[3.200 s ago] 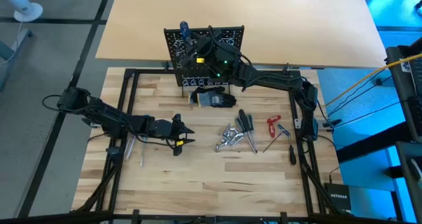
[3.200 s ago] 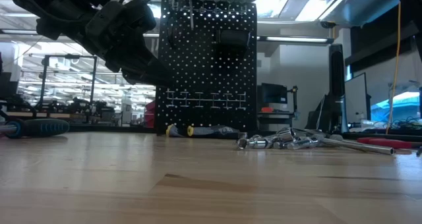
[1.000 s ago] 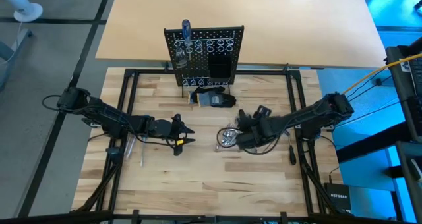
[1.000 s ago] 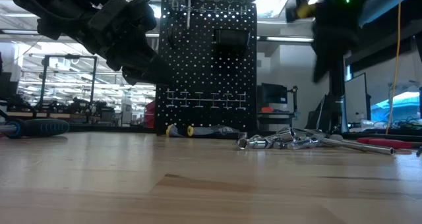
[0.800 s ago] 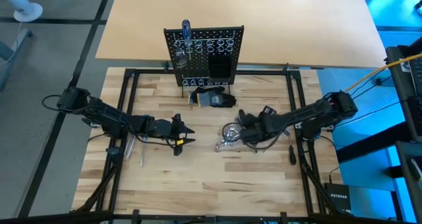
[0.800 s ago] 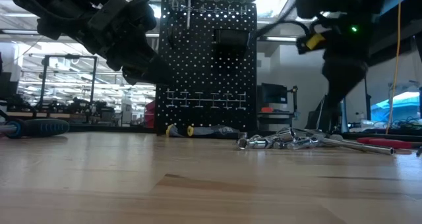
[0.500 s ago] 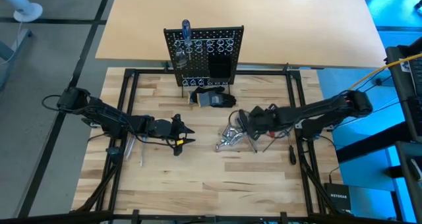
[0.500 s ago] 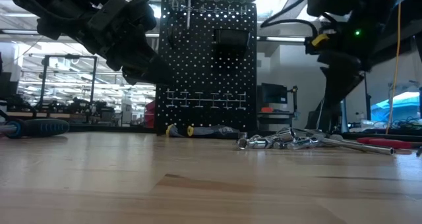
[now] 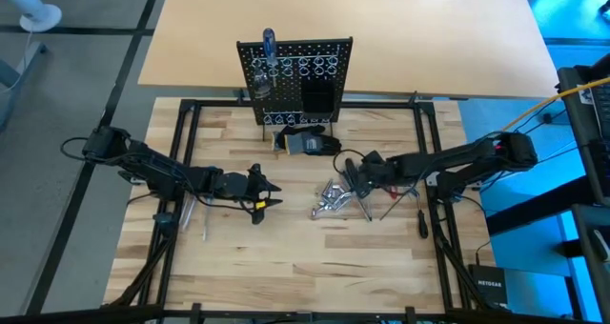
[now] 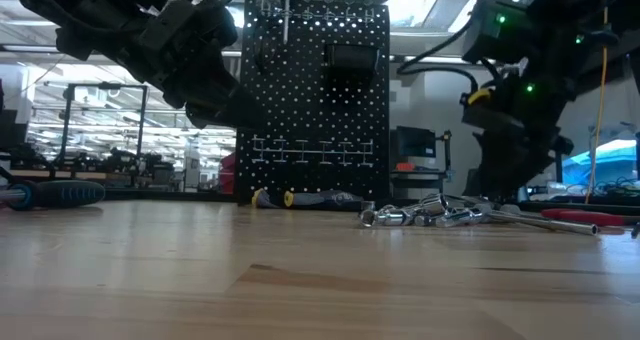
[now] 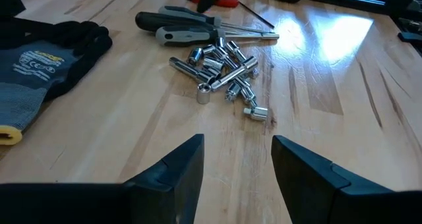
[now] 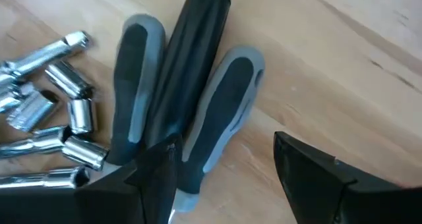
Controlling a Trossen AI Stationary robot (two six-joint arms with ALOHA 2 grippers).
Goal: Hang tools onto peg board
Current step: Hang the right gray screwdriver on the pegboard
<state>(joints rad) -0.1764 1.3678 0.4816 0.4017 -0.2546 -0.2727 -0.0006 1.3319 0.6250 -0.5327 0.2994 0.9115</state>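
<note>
My right gripper should first go lower and then close on the handle, because its fingers are above the grey-and-black handle (image 12: 227, 99) in the right wrist view.
The black peg board (image 9: 295, 76) stands upright at the table's far middle, with a blue-handled screwdriver (image 9: 268, 46) hanging in its top left. Three screwdrivers (image 9: 358, 185) with black and grey handles (image 12: 198, 79) lie side by side on the table, next to a heap of shiny silver pieces (image 9: 329, 198). My right gripper (image 12: 227, 178) hovers open just over the handles, pointing steeply down; no touch shows. My left gripper (image 11: 237, 171) stands open at the table's left (image 9: 267, 196), pointing toward the silver pieces (image 11: 224, 66) with nothing between its fingers.
A dark grey glove bundle (image 9: 310, 143) lies in front of the peg board's foot. A red-handled tool (image 9: 396, 181) and thin metal rods lie right of the screwdrivers. Another blue-handled screwdriver (image 10: 50, 193) lies at the left. A black frame (image 9: 181, 172) borders the table.
My right gripper has come down toward the screwdrivers' handles, moving toward the table's far edge, and its wrist has rolled and tipped more steeply down. No tool has moved.
</note>
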